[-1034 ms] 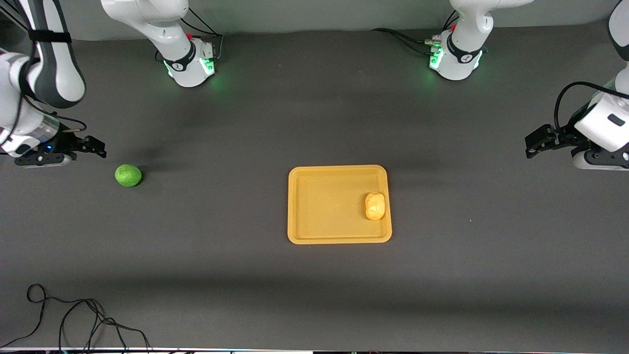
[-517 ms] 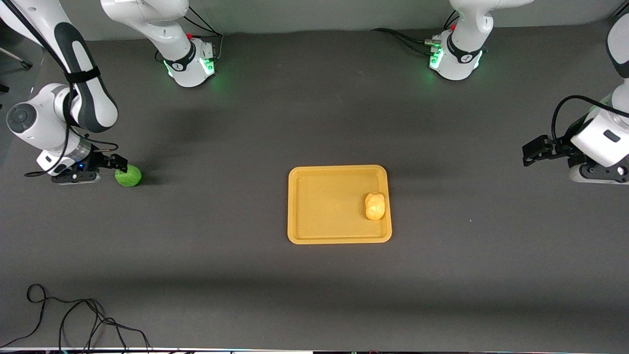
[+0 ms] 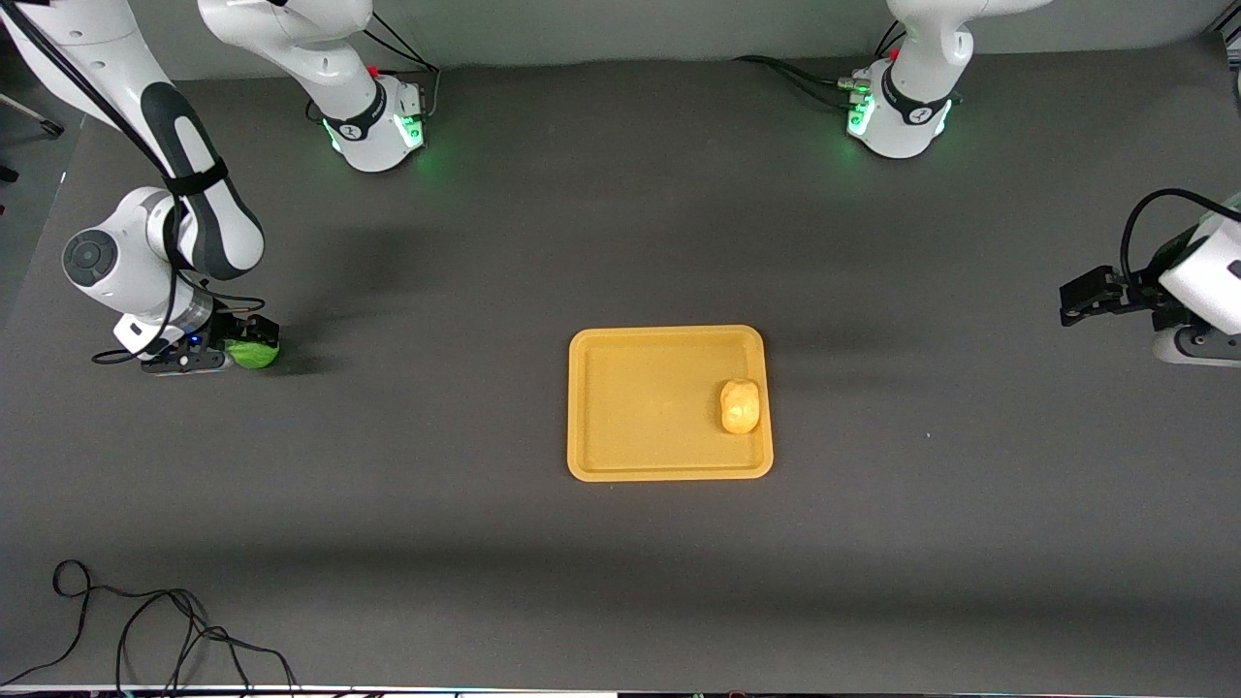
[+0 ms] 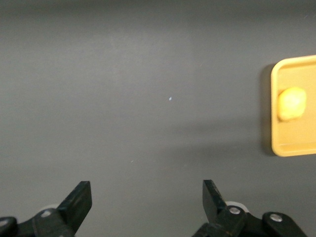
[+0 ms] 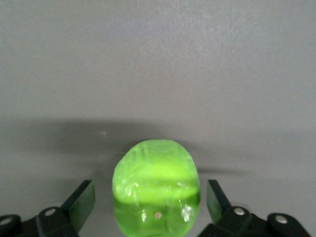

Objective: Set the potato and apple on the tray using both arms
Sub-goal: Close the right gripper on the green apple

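Note:
I should next use my right gripper to grab the green apple (image 3: 259,355) by its rounded sides, so that it can put the apple on the tray (image 3: 640,427) beside the potato.
The green apple (image 3: 259,355) lies on the table toward the right arm's end. My right gripper (image 3: 246,341) is low over it and open, one finger on each side of the apple (image 5: 155,190) with a small gap on both sides. The yellow-orange potato (image 3: 740,405) lies on the yellow-orange tray (image 3: 640,427) mid-table, at the tray's end toward the left arm. My left gripper (image 3: 1079,301) hangs open and empty over bare table toward the left arm's end. The left wrist view shows the tray (image 4: 296,140) and potato (image 4: 291,103) farther off.
The two arm bases (image 3: 373,126) (image 3: 897,116) stand along the table's back edge. A loose black cable (image 3: 145,630) lies near the front camera toward the right arm's end. The dark grey table (image 3: 436,436) surrounds the tray.
My right gripper has swung down and over to the apple and now straddles it. My left gripper has drifted slightly away from the tray. Apple, potato and tray have not moved.

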Controlling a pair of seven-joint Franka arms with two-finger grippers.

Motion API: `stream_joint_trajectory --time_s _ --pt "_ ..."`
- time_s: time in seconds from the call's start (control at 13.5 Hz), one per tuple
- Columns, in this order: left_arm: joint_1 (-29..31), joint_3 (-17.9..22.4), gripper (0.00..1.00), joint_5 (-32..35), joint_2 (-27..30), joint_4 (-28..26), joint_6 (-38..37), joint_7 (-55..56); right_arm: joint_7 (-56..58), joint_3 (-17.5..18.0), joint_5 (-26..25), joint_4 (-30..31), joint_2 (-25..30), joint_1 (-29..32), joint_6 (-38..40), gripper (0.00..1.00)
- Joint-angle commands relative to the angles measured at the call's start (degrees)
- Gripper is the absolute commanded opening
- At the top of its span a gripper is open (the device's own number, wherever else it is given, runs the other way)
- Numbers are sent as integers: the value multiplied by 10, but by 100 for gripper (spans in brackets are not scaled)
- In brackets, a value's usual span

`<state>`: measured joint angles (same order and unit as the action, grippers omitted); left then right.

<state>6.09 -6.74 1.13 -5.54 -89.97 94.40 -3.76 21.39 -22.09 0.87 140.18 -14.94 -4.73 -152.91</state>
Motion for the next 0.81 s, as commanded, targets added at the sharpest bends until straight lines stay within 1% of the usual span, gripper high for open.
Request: stream_joint_trajectory --time_s 0.0,0.07,0.22,0.3,0.37,0.52,0.59,0.74 --pt "16 -1 100 -18 4 -9 14 -14 15 -2 10 -6 -22 3 -19 100" --pt "14 -1 100 -16 7 -10 13 -14 15 -2 10 -8 -25 3 -19 97" --pt "9 -3 100 -12 7 -14 10 -11 15 -2 10 -12 -26 2 -17 65" --pt "8 -5 100 -6 7 -18 12 -5 14 -2 10 -18 -16 0 -10 59" --pt "4 -5 100 -6 8 -21 11 -5 14 -2 10 -30 1 -3 7 59" --pt "2 -5 100 -6 10 -22 10 -5 15 -2 10 -71 36 -4 81 59" --pt "2 -5 100 -6 11 -26 11 -5 15 -2 10 -110 46 -4 136 59" --pt "2 -5 100 -6 10 -28 15 -5 18 -2 8 -224 49 -5 291 59"
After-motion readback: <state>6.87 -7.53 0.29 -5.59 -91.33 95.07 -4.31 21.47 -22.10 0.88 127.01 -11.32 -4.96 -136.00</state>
